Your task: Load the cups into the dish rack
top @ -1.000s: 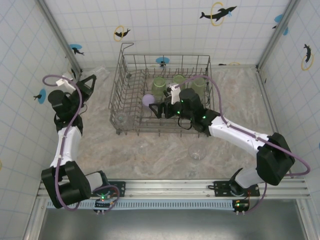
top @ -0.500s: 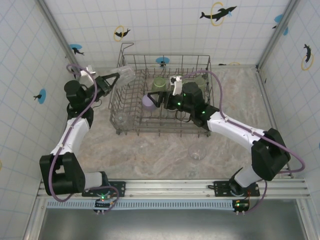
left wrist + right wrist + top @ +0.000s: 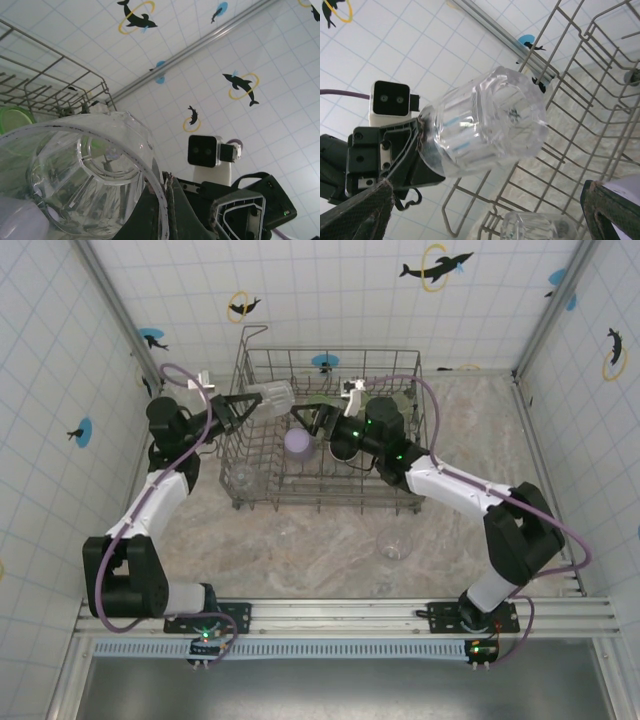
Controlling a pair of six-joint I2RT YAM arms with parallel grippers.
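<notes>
My right gripper's fingers stop short of the held clear glass's base (image 3: 289,396) (image 3: 518,118), so my right gripper should move about 4 cm outward and about 1 cm up before it closes on the glass.
My left gripper (image 3: 247,403) is shut on the rim of a clear glass (image 3: 272,396), held on its side over the back left rim of the dish rack (image 3: 258,356). In the left wrist view the fingers (image 3: 172,200) pinch that glass (image 3: 85,170) at its lip. My right gripper (image 3: 306,420) is open above the rack, facing the held glass (image 3: 490,125), with a lavender tumbler (image 3: 298,441) just below it. Its own fingertips (image 3: 370,205) frame the view with nothing between them. Green tumblers (image 3: 396,400) stand at the rack's back. Another clear glass (image 3: 243,478) sits in the front left corner.
One clear glass (image 3: 394,543) stands on the marble table in front of the rack, near the right arm. Tiled walls close in the left, back and right. Upright tines (image 3: 580,65) and the raised corner loop (image 3: 255,335) stand clear of both grippers, which are above the rack.
The left arm has swung right from the left wall, carrying the clear glass to the rack's back left rim. The right gripper has drawn back from beside the lavender tumbler toward the rack's rear.
</notes>
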